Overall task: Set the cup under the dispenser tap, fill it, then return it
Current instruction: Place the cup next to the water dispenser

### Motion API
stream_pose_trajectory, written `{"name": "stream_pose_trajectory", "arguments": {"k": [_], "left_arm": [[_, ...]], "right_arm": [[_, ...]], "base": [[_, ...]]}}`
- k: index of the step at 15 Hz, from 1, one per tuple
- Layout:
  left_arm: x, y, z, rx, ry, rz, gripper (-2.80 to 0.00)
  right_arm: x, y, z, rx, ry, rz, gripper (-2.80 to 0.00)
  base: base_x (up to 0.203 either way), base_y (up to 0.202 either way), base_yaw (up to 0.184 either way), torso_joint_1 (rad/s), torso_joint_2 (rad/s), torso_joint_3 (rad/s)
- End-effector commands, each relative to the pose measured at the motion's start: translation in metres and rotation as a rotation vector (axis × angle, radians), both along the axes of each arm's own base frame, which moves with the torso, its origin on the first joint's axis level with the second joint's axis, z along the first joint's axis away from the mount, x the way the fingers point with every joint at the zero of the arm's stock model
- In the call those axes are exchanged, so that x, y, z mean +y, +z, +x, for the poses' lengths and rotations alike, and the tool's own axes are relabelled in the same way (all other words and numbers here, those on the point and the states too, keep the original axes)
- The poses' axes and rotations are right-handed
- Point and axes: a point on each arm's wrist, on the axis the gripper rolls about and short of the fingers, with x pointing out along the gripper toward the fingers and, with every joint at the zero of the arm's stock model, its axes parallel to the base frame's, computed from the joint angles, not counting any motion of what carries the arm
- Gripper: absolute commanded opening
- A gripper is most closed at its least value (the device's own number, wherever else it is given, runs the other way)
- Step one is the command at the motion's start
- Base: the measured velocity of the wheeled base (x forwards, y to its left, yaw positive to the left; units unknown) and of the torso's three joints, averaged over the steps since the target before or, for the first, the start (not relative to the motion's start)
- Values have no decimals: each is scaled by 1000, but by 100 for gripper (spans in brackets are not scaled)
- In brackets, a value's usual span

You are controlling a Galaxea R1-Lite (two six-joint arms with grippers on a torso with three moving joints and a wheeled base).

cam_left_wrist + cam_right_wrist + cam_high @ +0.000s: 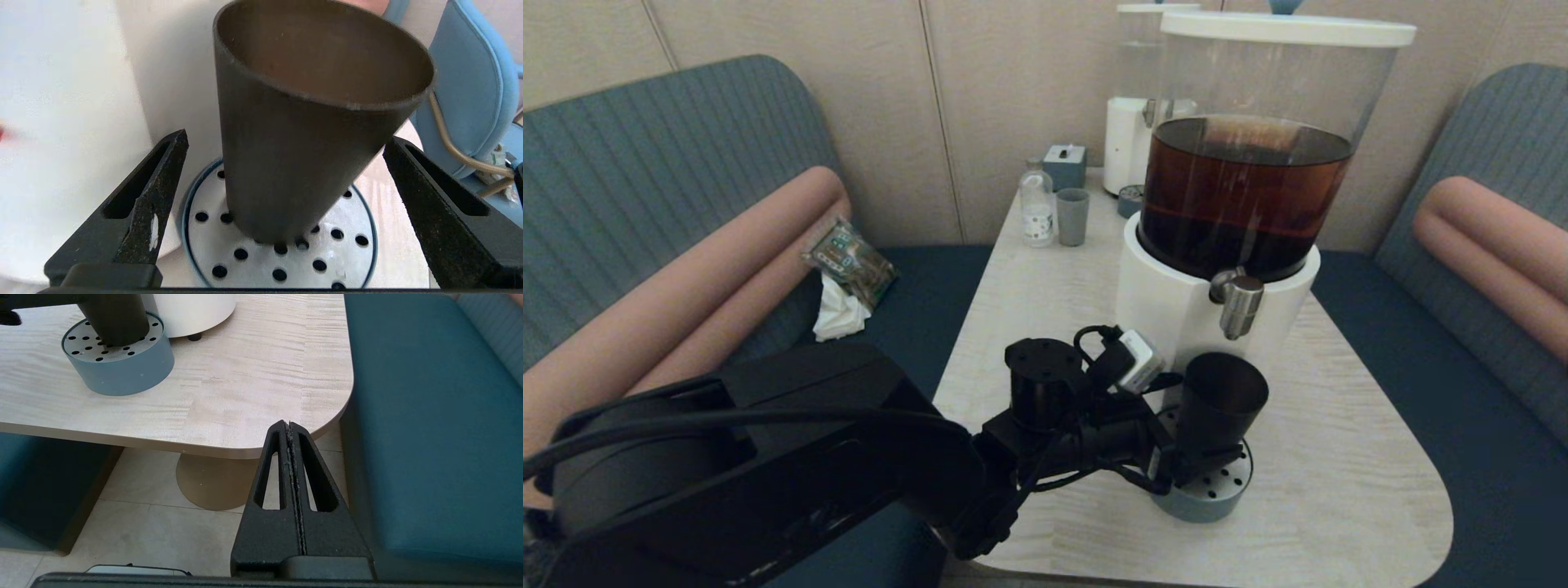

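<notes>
My left gripper should next grab the matte black cup by its side beneath the cup's rim [1213,425] [294,164], to return it from the drip tray.
The matte black cup [1221,400] [302,143] [114,318] stands upright on the round perforated drip tray [1213,500] [261,261] [122,371], right below the brushed-steel dispenser tap [1240,306]. No liquid runs from the tap. The tank above holds dark brown liquid [1241,196] on a white base [1164,302]. My left gripper [1184,457] [286,139] is open, one finger on each side of the cup's lower half with a gap to each. My right gripper [289,424] is shut on nothing, parked low beside the table's near right corner.
At the table's far end stand a grey-green cup [1072,216], a small clear bottle [1037,212], a blue box [1064,166] and a smaller dispenser [1131,139]. Upholstered benches flank the table; a packet [849,257] and a tissue [837,314] lie on the left one.
</notes>
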Motion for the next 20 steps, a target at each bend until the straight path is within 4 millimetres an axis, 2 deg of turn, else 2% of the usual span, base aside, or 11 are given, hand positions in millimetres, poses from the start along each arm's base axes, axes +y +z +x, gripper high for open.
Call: {"name": "stream_pose_trajectory", "arguments": {"k": [1, 20], "left_arm": [[-2, -2, 2, -4, 0, -5, 0], [-13, -2, 15, 20, 11, 11, 0]], "right_arm": [[0, 0, 0, 2, 0, 0, -280], [0, 0, 0, 2, 1, 0, -280]], "base": [[0, 0, 0, 0, 0, 0], [0, 0, 0, 0, 0, 0]]}}
